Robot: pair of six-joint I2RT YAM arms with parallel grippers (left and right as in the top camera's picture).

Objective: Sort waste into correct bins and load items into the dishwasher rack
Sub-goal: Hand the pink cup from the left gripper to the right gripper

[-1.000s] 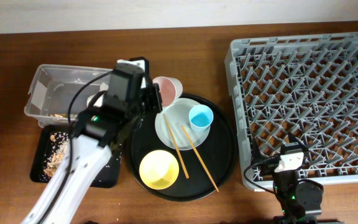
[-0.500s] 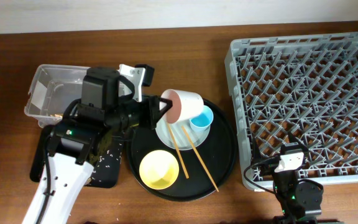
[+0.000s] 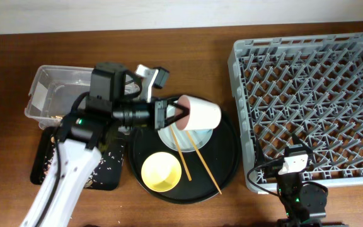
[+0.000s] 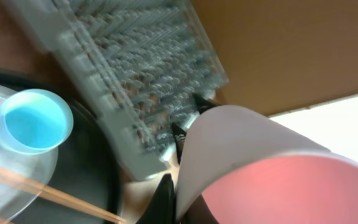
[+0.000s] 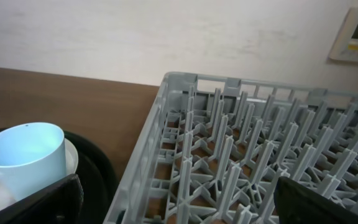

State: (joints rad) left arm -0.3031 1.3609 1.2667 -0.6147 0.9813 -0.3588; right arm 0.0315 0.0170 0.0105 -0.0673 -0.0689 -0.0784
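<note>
Next, my right gripper grips the pink cup by its outer side and leaves the cup's opening free, to load it upside down into the rack.
My left gripper is shut on the rim of the small pink cup and holds it on its side above the pale plate. In the left wrist view the pink cup fills the lower right, with the gripper pinching its wall. The blue cup stands on the plate; the pink cup hides it from overhead. The yellow bowl and two chopsticks lie on the round black tray. The grey rack is to the right. My right gripper is open and empty at the rack's front left corner.
The large round black tray sits mid-table. The clear tub is at far left, with the shallow black tray in front of it holding food scraps. The tissue and wrapper are out of view.
My left gripper has picked the pink cup up from beside the round tray, tipped it sideways and carried it right, over the plate and blue cup. The right arm has not moved.
</note>
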